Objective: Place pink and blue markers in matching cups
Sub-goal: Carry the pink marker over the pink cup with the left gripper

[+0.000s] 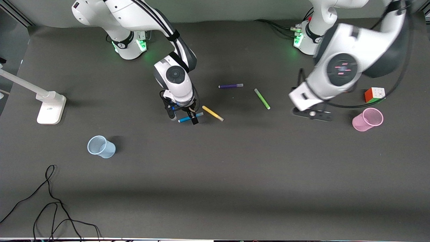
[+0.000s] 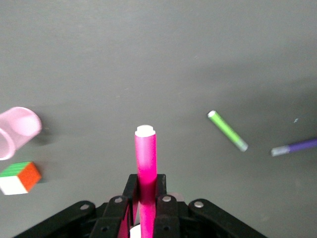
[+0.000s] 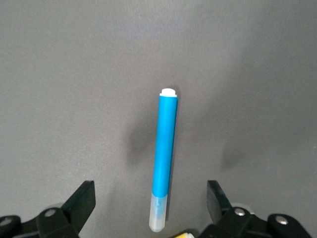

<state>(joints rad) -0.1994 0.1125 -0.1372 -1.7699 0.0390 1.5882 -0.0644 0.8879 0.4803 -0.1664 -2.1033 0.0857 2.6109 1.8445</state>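
The blue marker (image 1: 199,115) (image 3: 166,153) is still below the fingers of my right gripper, so they would miss it if they closed now. My right gripper should move down first and then close.
The blue marker (image 1: 199,115) (image 3: 166,153) lies flat on the dark table beside a yellow marker (image 1: 212,113). My right gripper (image 1: 183,118) (image 3: 150,192) is low over it and open, one finger on each side, not touching it. My left gripper (image 1: 312,114) (image 2: 147,181) is shut on the pink marker (image 2: 146,161), whose white end sticks out past the fingers. It hangs over the table beside the pink cup (image 1: 368,119) (image 2: 17,130). The blue cup (image 1: 100,147) stands toward the right arm's end, nearer the front camera.
A green marker (image 1: 262,98) (image 2: 228,131) and a purple marker (image 1: 230,86) (image 2: 294,147) lie between the arms. A puzzle cube (image 1: 374,94) (image 2: 20,177) sits just past the pink cup. A white stand (image 1: 50,106) and loose cables (image 1: 50,208) are at the right arm's end.
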